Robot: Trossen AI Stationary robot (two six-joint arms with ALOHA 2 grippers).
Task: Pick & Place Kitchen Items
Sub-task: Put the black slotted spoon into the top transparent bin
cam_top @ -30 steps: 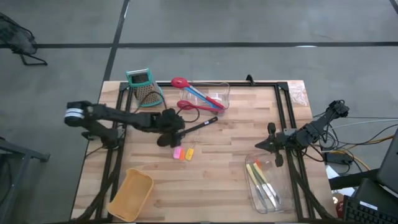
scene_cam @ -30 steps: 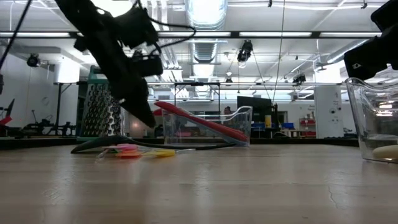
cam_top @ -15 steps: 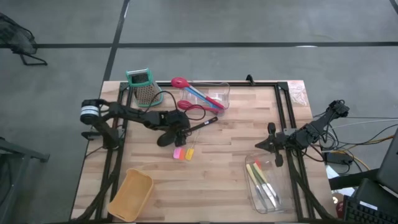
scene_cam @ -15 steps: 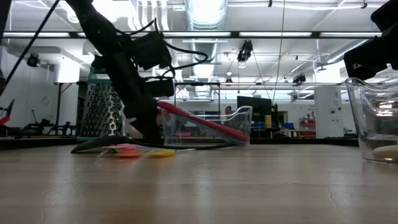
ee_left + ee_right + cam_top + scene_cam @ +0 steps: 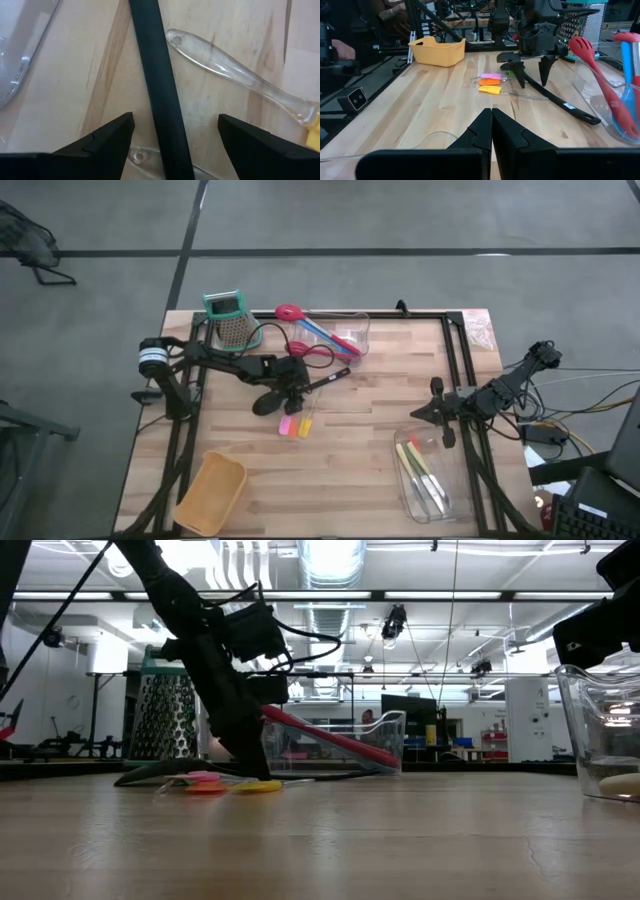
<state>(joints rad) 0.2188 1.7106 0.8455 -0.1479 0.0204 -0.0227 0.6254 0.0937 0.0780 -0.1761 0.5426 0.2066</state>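
The fingers of my left gripper are on both sides of the ladle's black handle (image 5: 330, 380) (image 5: 165, 95). I should close my left gripper now, and it would hold the ladle.
A black ladle (image 5: 325, 380) lies flat on the table's middle, its bowl toward the left and its handle (image 5: 160, 95) slanting toward the far right. My left gripper (image 5: 293, 388) points steeply down over that handle, open. One finger stands on each side of it, with bare wood showing between finger and handle. Just nearer lie small pink, orange and yellow pieces (image 5: 292, 426) with clear stems (image 5: 235, 80). My right gripper (image 5: 413, 418) waits shut at the table's right side, nothing in it.
At the far edge stand a teal-topped grater (image 5: 228, 320) and a clear bin (image 5: 362, 322) holding red and blue spoons. A tan bin (image 5: 212, 492) sits at the near left. A second clear bin (image 5: 455, 498) with coloured-handled tools sits at the near right.
My left gripper has moved toward the table's right edge and sunk down over the ladle's handle, tipping more steeply downward, its fingers staying apart. The ladle and the small pieces have not moved.
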